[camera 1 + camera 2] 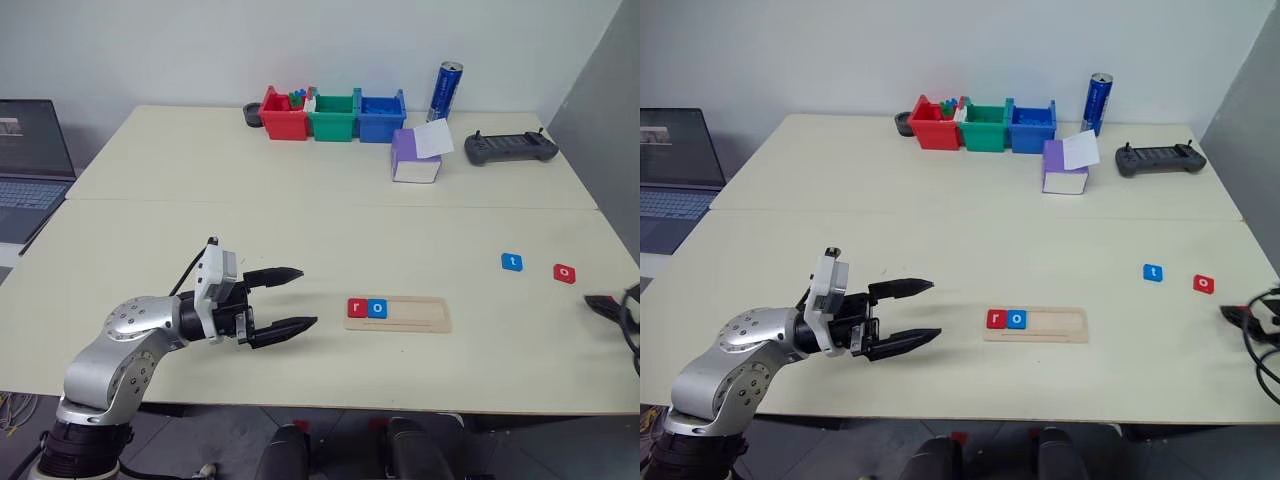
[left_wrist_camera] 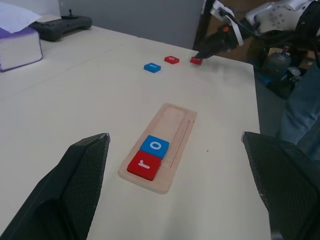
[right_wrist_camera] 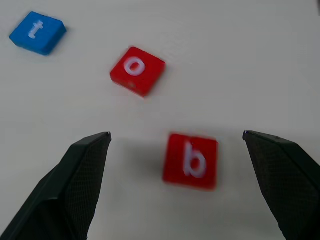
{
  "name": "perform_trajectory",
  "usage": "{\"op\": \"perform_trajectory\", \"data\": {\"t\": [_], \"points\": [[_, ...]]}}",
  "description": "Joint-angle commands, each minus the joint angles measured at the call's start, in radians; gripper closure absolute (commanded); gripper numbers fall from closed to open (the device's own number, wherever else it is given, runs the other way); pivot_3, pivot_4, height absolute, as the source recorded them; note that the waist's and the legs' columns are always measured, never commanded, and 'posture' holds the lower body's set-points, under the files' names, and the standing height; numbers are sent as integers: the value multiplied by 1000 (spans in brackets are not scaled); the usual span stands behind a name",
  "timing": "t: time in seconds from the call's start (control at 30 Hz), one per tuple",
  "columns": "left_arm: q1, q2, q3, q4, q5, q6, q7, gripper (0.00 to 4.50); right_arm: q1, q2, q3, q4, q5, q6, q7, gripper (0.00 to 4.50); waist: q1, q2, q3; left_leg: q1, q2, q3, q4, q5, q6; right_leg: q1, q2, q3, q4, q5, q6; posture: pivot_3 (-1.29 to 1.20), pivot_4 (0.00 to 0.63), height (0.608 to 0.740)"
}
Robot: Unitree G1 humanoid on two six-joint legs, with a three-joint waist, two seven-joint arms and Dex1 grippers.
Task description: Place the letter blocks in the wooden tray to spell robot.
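The fingers of my right gripper are above the red "b" block (image 3: 190,161) and would miss it if they closed now. My right gripper should go lower before it closes on the block.
The wooden tray (image 1: 420,316) lies near the table's front, with a red "r" block (image 1: 357,308) and a blue "o" block (image 1: 377,308) side by side at its left end. My left gripper (image 1: 307,297) hovers open just left of the tray, pointing at it, with nothing between its fingers. To the right lie a blue "t" block (image 1: 512,262) and a red "o" block (image 1: 565,272). A red "b" block (image 3: 191,161) rests flat on the table between the open fingers of my right gripper (image 3: 176,134), which touches nothing and shows at the table's right edge.
Red (image 1: 283,115), green (image 1: 333,116) and blue (image 1: 381,115) bins stand at the back, beside a blue can (image 1: 445,92). A purple box (image 1: 415,157) and a black controller (image 1: 510,148) lie behind the loose blocks. A laptop (image 1: 30,165) sits far left.
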Motion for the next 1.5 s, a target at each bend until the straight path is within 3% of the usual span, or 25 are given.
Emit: {"op": "perform_trajectory", "data": {"t": [0.03,0.7,0.8,1.03,1.23,1.37,1.5], "points": [[-8,3,19,-24,-24,5,7,29,33,10,-76,-77,34,30,-26,0,-6,0,0,0,0,0,0,0,0,0,0,1,0,0,0,0,150,740],[-19,-8,7,-23,-12,4,25,29,-99,130,14,-10,20,44,-159,0,-2,0,0,0,0,1,0,0,1,0,0,2,-2,3,3,0,150,740],[-21,-8,7,-19,-9,2,26,0,-95,133,24,0,15,41,-164,610,-3,0,0,0,0,1,0,0,1,0,0,2,-2,3,3,0,150,740],[-29,-9,7,-5,-1,-7,28,0,-90,143,36,-11,18,44,-177,3017,-3,0,0,0,0,1,0,0,1,0,0,2,-2,3,3,0,150,740],[-38,-6,2,9,2,-14,20,0,-64,208,121,-195,31,104,-199,3049,-7,-1,-1,1,1,1,0,0,1,0,1,2,-1,3,3,0,150,740],[-41,-4,-3,17,7,-18,12,0,-116,339,150,-383,32,183,-367,3049,-21,-2,-2,1,2,1,0,0,1,0,2,2,-1,3,3,0,150,740],[-43,-3,-8,18,11,-22,10,0,-87,397,193,-534,24,302,-447,3049,-14,-2,-2,2,2,0,0,0,1,0,2,2,0,4,3,0,150,740]]}}
